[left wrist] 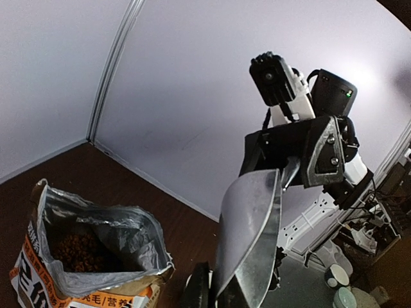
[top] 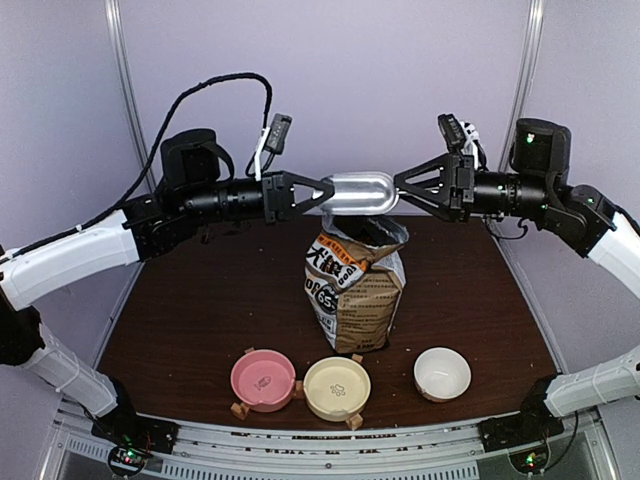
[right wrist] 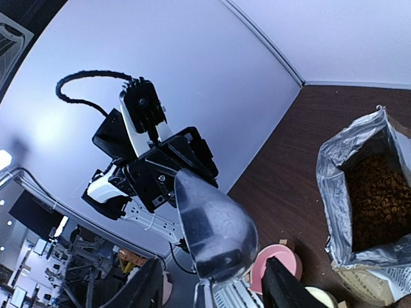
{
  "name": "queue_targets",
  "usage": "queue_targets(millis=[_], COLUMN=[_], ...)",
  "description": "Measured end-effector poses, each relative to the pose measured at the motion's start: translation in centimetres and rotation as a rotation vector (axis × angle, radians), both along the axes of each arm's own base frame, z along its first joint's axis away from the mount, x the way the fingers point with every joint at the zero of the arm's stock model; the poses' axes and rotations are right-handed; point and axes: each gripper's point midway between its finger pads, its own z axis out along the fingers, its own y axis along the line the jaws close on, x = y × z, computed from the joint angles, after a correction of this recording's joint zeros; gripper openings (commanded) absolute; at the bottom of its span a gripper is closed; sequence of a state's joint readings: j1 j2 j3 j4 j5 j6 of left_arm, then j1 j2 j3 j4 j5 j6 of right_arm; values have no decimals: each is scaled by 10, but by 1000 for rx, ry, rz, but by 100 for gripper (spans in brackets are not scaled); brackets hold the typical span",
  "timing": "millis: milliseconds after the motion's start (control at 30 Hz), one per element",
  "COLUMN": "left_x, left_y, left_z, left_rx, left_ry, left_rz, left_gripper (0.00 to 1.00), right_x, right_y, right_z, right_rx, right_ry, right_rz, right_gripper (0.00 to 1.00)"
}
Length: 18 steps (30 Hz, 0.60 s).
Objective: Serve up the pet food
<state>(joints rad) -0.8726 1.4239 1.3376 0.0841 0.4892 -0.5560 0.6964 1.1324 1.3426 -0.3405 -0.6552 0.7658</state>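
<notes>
I next need to grab the metal scoop with my right gripper by its thin handle (top: 403, 191) (right wrist: 204, 292), so that the scoop's hollow blade stays free to gather pet food.
The shiny metal scoop (top: 358, 192) hangs level above the open kraft bag (top: 352, 290), between my two grippers. My left gripper (top: 322, 193) is shut on the scoop's open rim; in the left wrist view one dark finger (left wrist: 199, 289) presses against the scoop (left wrist: 250, 237). My right gripper (top: 400, 187) is at the handle end; in the right wrist view (right wrist: 215, 292) its fingers stand wide apart either side of the thin handle below the scoop (right wrist: 215, 224). The pet food (left wrist: 80, 250) is a dark brown heap inside the bag, also seen in the right wrist view (right wrist: 379, 199). The scoop looks empty.
Three bowls stand along the near edge: pink (top: 263, 379), pale yellow (top: 337, 388) and white (top: 442, 373). The bag stands just behind the yellow bowl. The pink bowl also shows in the right wrist view (right wrist: 276, 269). Grey walls close in the back and sides.
</notes>
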Motion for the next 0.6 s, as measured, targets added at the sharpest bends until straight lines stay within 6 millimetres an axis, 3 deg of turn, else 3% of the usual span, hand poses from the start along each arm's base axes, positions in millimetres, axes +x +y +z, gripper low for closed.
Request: queue_targets(millis=[133, 233, 333, 600], left_x=[-2, -4, -6, -10], left_y=[-1, -3, -3, -3], left_z=[-11, -18, -22, -33], left_rx=[9, 14, 21, 51], left_ry=[162, 262, 308, 380], left_rz=[-16, -34, -39, -51], left_gripper=[0, 0, 0, 0], right_x=[0, -1, -3, -8], right_y=[1, 0, -2, -5], right_z=[-9, -19, -28, -40], right_rx=[-78, -131, -182, -243], right_ry=[-80, -115, -139, -173], right_rz=[21, 35, 49, 78], right_gripper=[54, 47, 42, 40])
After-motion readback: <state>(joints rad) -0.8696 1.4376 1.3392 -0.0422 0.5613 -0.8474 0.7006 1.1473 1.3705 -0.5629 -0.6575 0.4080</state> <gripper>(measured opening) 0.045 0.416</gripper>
